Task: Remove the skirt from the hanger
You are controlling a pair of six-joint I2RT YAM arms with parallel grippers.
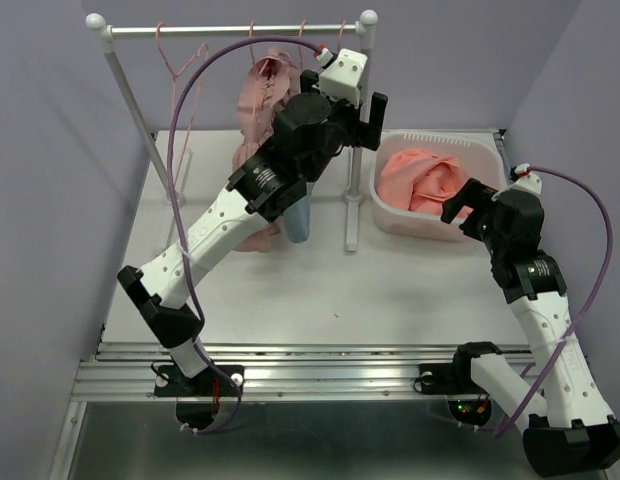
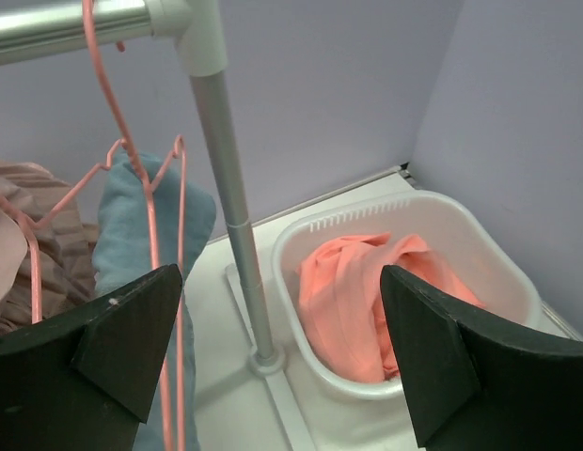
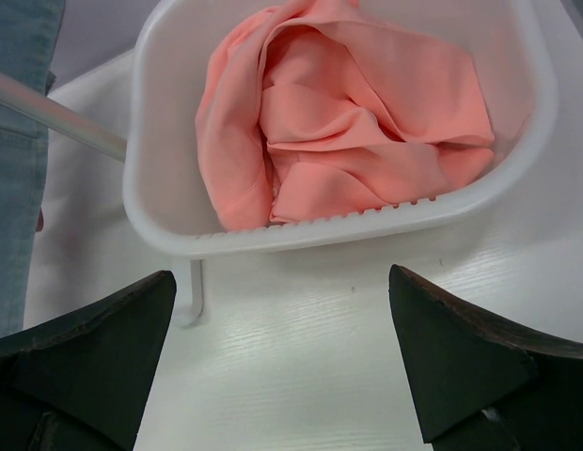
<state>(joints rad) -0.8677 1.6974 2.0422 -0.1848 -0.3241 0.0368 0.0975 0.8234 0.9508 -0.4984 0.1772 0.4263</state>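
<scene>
My left gripper grabs the pink hanger by the wire on its near side below its neck (image 2: pixel 153 233) next, which leaves the skirt and the hanger's hook free for removal.
A blue denim skirt (image 2: pixel 146 240) hangs from a pink wire hanger (image 2: pixel 132 160) on the rack's rail (image 1: pixel 230 30). In the top view the skirt (image 1: pixel 298 218) shows below my left arm. A brownish-pink garment (image 1: pixel 262 88) hangs beside it on another hanger. My left gripper (image 1: pixel 371 118) is raised by the rack's right post, just right of the skirt's hanger. It is open and empty in its wrist view (image 2: pixel 280 282). My right gripper (image 1: pixel 458 202) is open and empty at the near rim of the basket, also in its wrist view (image 3: pixel 282 277).
A white basket (image 1: pixel 390 215) at the right holds a salmon cloth (image 1: pixel 430 180). The rack's right post (image 2: pixel 230 188) and its foot (image 1: pixel 352 215) stand between the skirt and the basket. An empty pink hanger (image 1: pixel 175 60) hangs at the left. Purple walls enclose the table.
</scene>
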